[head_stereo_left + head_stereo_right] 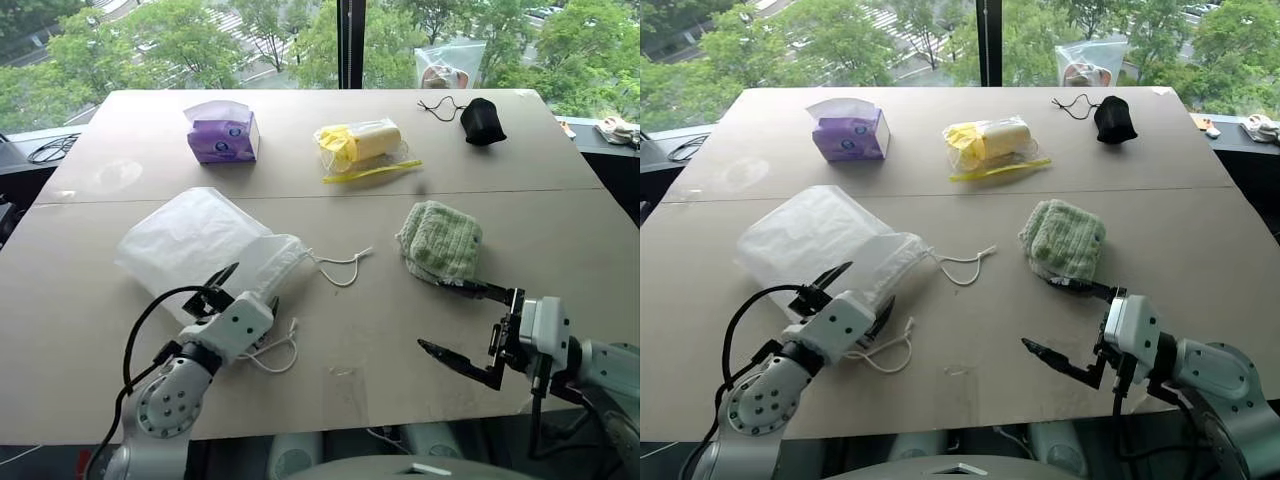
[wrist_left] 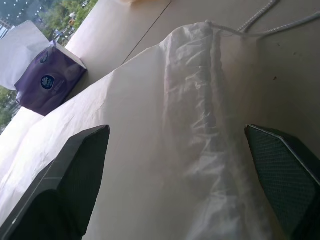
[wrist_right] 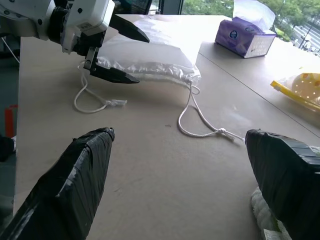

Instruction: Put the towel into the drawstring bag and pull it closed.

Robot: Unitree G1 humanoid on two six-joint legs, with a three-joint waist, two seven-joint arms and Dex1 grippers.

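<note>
The bag (image 1: 195,238) lies flat and only its gathered hem puckers up. My left gripper will next pinch the bag by the puckered opening edge (image 1: 254,283).
The white drawstring bag (image 1: 195,238) lies flat on the table's left half, its gathered mouth (image 2: 200,100) facing right and its cord loops (image 1: 345,268) trailing on the tabletop. My left gripper (image 1: 252,285) is open at the bag's mouth end, one finger on each side of the fabric (image 2: 176,129). The pale green towel (image 1: 440,240) lies folded to the right of the bag. Just in front of the towel, my right gripper (image 1: 432,314) hangs open and empty, pointing left toward the bag (image 3: 150,55); its upper finger (image 1: 470,287) reaches the towel's near edge.
At the back of the table (image 1: 330,400) stand a purple tissue box (image 1: 222,135), a yellow item in clear plastic (image 1: 360,145) and a small black pouch (image 1: 482,120) with a cord. Beyond the table's far edge is a window.
</note>
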